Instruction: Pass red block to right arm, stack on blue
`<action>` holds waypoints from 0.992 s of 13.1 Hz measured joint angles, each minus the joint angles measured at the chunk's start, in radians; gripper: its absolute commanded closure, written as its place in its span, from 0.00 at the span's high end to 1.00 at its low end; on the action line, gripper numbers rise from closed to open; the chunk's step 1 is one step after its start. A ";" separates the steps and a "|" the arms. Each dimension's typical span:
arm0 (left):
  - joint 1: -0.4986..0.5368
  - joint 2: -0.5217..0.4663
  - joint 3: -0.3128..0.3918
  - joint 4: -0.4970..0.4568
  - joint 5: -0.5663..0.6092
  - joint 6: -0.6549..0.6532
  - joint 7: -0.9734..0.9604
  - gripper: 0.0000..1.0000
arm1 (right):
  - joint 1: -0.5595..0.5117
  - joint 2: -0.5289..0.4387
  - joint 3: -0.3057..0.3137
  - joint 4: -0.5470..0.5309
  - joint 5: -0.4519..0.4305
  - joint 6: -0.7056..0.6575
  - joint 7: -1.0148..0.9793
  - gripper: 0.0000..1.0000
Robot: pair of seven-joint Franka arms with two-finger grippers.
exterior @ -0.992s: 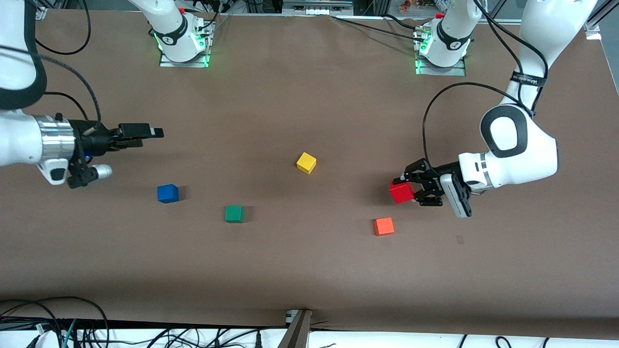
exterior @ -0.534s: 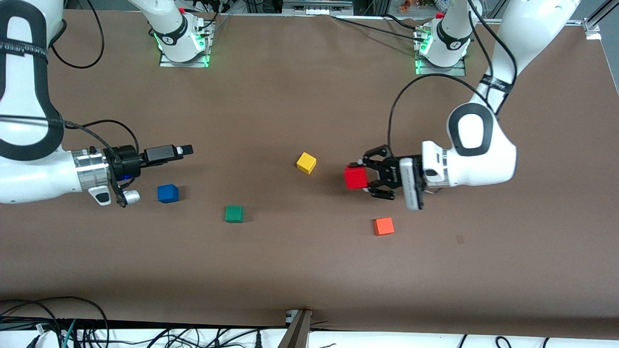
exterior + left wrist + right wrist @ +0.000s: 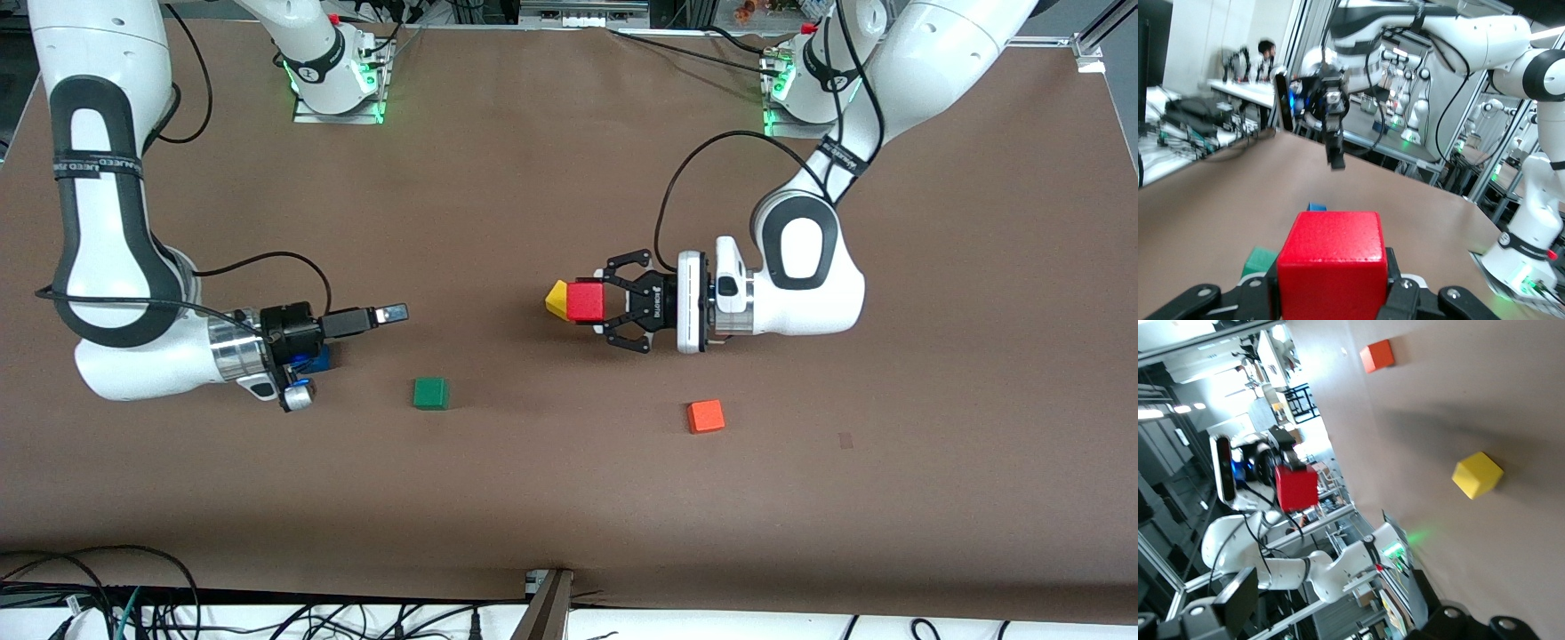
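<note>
My right gripper should next grab the red block by its bare top and bottom sides, as my left gripper's fingers cover its opposite sides.
My left gripper (image 3: 597, 302) is shut on the deep-red block (image 3: 584, 300) and holds it sideways in the air over the table's middle, partly covering the yellow cube (image 3: 556, 298). The red block fills the left wrist view (image 3: 1333, 267) and shows in the right wrist view (image 3: 1296, 487). My right gripper (image 3: 391, 313) is open and empty, pointing at the red block with a wide gap between them. The right arm's wrist is over the blue cube (image 3: 317, 358), which is mostly hidden; the blue cube peeks out in the left wrist view (image 3: 1316, 207).
A green cube (image 3: 430, 393) lies nearer the front camera, between the two grippers. An orange-red cube (image 3: 705, 416) lies nearer the camera toward the left arm's end. Cables run along the table's front edge.
My left gripper has carried the red block toward the table's middle, to over the yellow cube. My right gripper has moved toward the middle, its wrist now covering the blue cube.
</note>
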 measured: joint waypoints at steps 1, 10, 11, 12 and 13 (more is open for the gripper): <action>-0.022 0.006 -0.001 0.001 -0.052 0.012 0.046 0.00 | 0.018 0.003 0.000 -0.008 0.040 0.028 0.000 1.00; -0.190 0.082 -0.002 0.119 -0.201 0.231 0.094 0.00 | 0.123 0.005 0.002 -0.067 0.174 0.156 0.003 1.00; -0.202 0.091 -0.002 0.130 -0.207 0.235 0.094 0.00 | 0.132 0.005 0.002 -0.067 0.180 0.161 0.003 1.00; -0.209 0.101 -0.002 0.146 -0.207 0.237 0.094 0.00 | 0.140 0.005 0.002 -0.067 0.184 0.163 0.003 1.00; -0.215 0.113 -0.002 0.162 -0.207 0.243 0.094 0.00 | 0.147 0.005 0.002 -0.067 0.188 0.164 0.003 1.00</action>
